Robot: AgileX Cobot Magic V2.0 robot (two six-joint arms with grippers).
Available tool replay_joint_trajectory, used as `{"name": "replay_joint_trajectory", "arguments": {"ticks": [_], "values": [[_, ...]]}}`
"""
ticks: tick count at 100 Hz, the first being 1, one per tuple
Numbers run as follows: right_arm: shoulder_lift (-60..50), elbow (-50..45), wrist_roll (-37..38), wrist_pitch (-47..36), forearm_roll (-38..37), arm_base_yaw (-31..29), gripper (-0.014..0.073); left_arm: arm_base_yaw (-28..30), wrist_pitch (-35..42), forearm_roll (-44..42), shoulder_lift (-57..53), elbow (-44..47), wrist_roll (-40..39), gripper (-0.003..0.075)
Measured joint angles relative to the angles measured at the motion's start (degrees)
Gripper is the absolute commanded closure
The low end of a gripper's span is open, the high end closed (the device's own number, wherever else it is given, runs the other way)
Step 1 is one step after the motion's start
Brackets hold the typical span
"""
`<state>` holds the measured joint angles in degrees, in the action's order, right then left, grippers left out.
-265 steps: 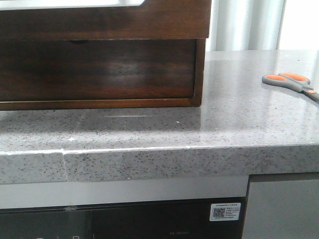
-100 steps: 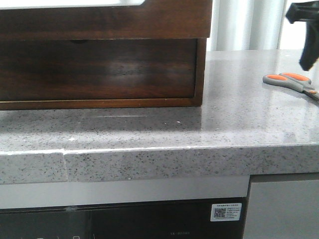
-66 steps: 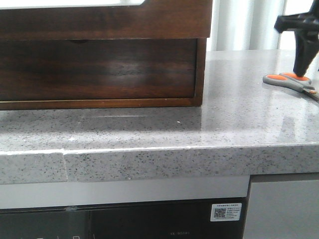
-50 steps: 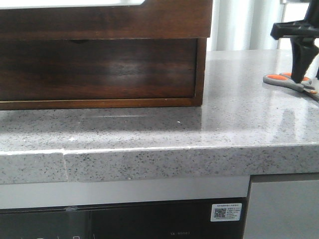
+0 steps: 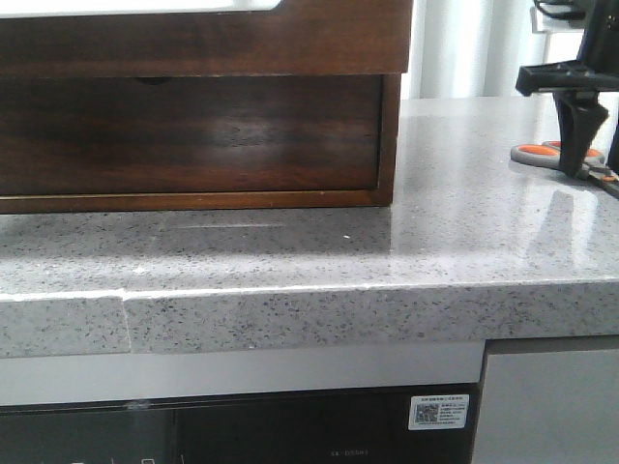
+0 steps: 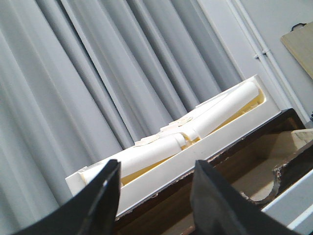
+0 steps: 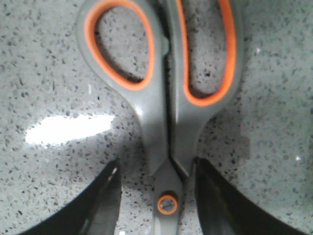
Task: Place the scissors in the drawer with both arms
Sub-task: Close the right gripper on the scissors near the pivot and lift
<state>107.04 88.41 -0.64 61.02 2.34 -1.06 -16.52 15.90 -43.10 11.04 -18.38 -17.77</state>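
My right gripper has its fingers down on either side of the scissors near the orange pivot screw (image 7: pixel 167 204). It would hold the scissors if it closed now, so it needs to close.
The scissors (image 5: pixel 538 154), grey with orange-lined loops, lie flat on the speckled counter at the far right. My right gripper (image 5: pixel 590 164) is down over them, open. In the right wrist view its black fingers (image 7: pixel 105 205) stand on either side of the scissors (image 7: pixel 161 98), level with the orange pivot screw, with gaps on both sides. The dark brown drawer (image 5: pixel 290 43) is open at the top left. My left gripper (image 6: pixel 154 196) is open and empty, up in the air. It does not show in the front view.
A second wood front (image 5: pixel 193 135) with a small notch sits below the drawer, inside the cabinet frame (image 5: pixel 389 135). A white tray (image 6: pixel 195 142) with pale rolls lies on the cabinet top. Grey curtains (image 6: pixel 98 73) hang behind. The counter edge (image 5: pixel 290 309) runs along the front.
My right gripper came into view from the upper right, moved down and a little left, and now straddles the scissors. The scissors and the drawer have not moved.
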Motion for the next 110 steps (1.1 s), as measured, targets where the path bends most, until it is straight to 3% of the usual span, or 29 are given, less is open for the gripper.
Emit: {"name": "replay_joint_trajectory", "arguments": {"ticks": [45,78,110], "values": [[0.5,0.1,0.2,0.3,-0.3,0.0,0.0308,0.0,0.0,0.0,0.0,0.0,0.0,0.0405],[0.5,0.1,0.6,1.0,-0.5,0.0,0.0629,0.0,0.0,0.0,0.0,0.0,0.0,0.0405],[0.4,0.2,0.1,1.3,-1.4,0.0,0.0659,0.0,-0.1,0.0,0.0,0.0,0.0,0.0405]]}}
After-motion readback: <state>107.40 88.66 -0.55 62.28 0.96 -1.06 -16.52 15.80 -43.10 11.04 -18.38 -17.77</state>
